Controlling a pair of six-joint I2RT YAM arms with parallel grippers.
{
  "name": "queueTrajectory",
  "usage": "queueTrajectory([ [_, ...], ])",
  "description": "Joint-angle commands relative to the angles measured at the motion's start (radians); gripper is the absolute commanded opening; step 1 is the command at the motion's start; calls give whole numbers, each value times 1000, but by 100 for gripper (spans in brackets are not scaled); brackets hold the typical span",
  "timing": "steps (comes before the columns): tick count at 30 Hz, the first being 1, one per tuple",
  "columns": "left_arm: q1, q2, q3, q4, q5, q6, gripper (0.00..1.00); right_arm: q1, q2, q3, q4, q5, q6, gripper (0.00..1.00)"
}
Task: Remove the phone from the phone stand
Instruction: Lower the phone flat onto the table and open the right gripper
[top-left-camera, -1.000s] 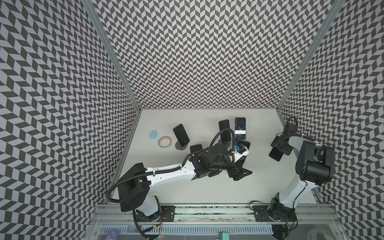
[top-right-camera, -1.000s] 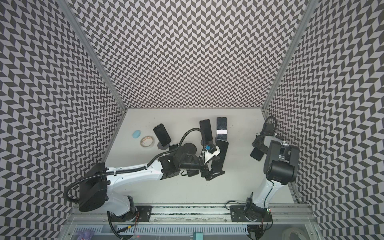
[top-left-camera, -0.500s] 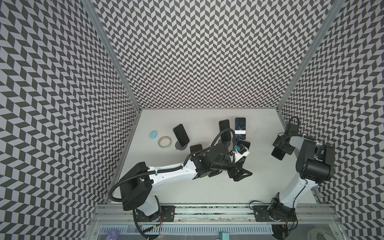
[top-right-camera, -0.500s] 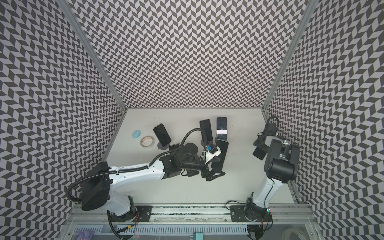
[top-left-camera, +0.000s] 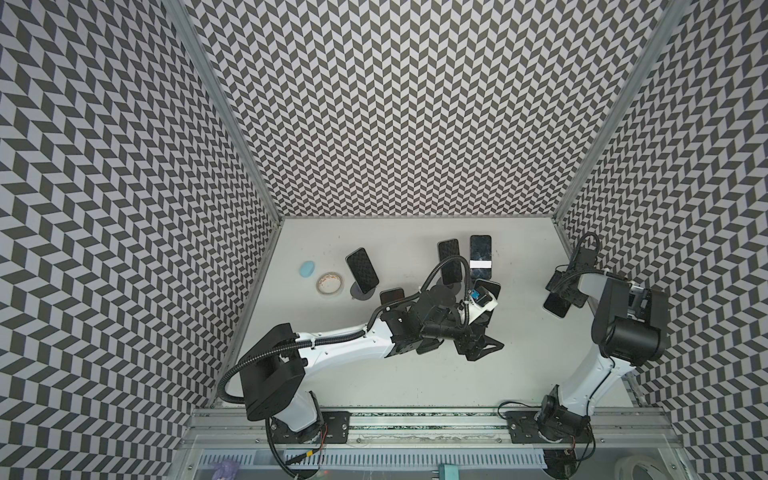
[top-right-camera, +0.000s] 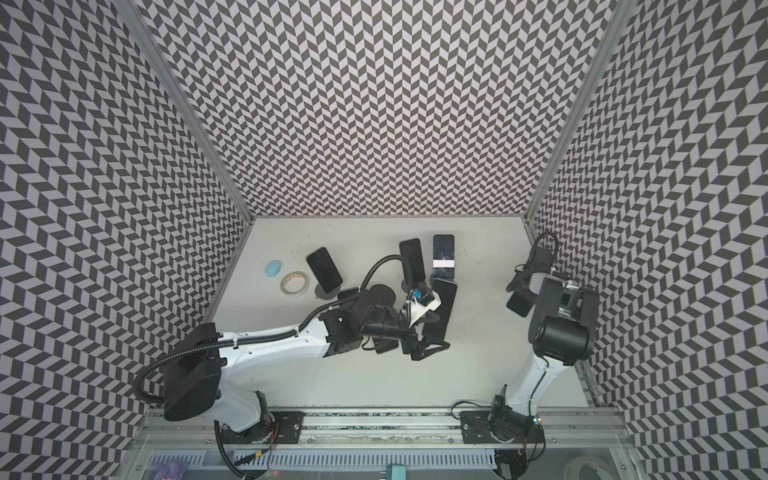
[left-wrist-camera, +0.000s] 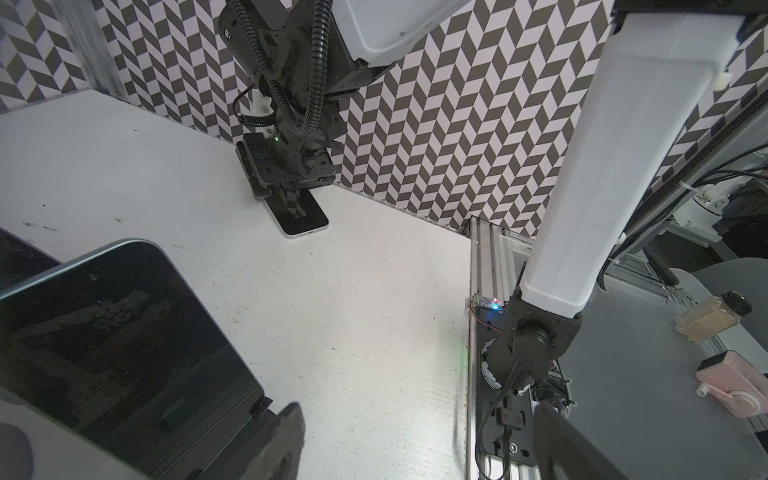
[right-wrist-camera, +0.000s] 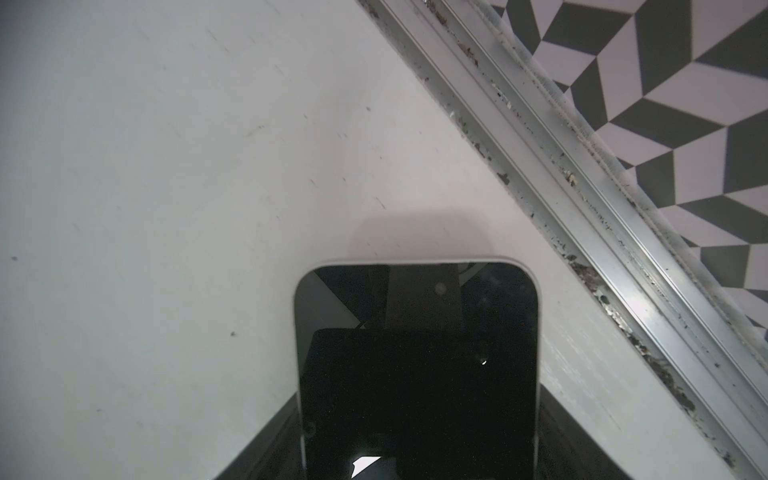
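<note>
The dark phone's (top-left-camera: 556, 304) (right-wrist-camera: 420, 300) far end is just above the white tabletop between my right gripper's fingers and would settle flat with only a tiny drop if I opened now, so my gripper will open now.
My right gripper (top-left-camera: 561, 297) (top-right-camera: 521, 299) is shut on a dark phone (top-left-camera: 555, 307) (right-wrist-camera: 415, 374) with a silver frame, close to the right wall. In the left wrist view that phone (left-wrist-camera: 301, 216) lies flat, on or just above the table. My left gripper (top-left-camera: 484, 353) (left-wrist-camera: 419, 449) is open in the middle of the table with nothing between its fingers. Right beside it a second dark phone (top-left-camera: 486, 291) (left-wrist-camera: 108, 332) leans on a grey phone stand (left-wrist-camera: 62, 440). I cannot tell which stand the held phone came from.
More dark phones stand propped at the back: one on a round base (top-left-camera: 361, 270), one upright (top-left-camera: 450, 261) and one with a white stripe (top-left-camera: 481, 257). A blue disc (top-left-camera: 306, 269) and a tape roll (top-left-camera: 329, 283) lie at the left. An aluminium rail (right-wrist-camera: 582, 208) runs along the right wall.
My right gripper has shifted slightly toward the right wall with the phone in it. The left arm has stayed in place.
</note>
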Motion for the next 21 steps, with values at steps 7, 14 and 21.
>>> queueTrajectory([
  [7,3,-18,15,6,16,-8,86,-10,17,-9,-21,-14,-6,72],
  [14,4,-17,16,4,13,-4,86,-11,3,-3,-24,-30,5,74],
  [21,2,-18,16,-2,2,4,86,-11,-19,-3,-26,-52,15,79],
])
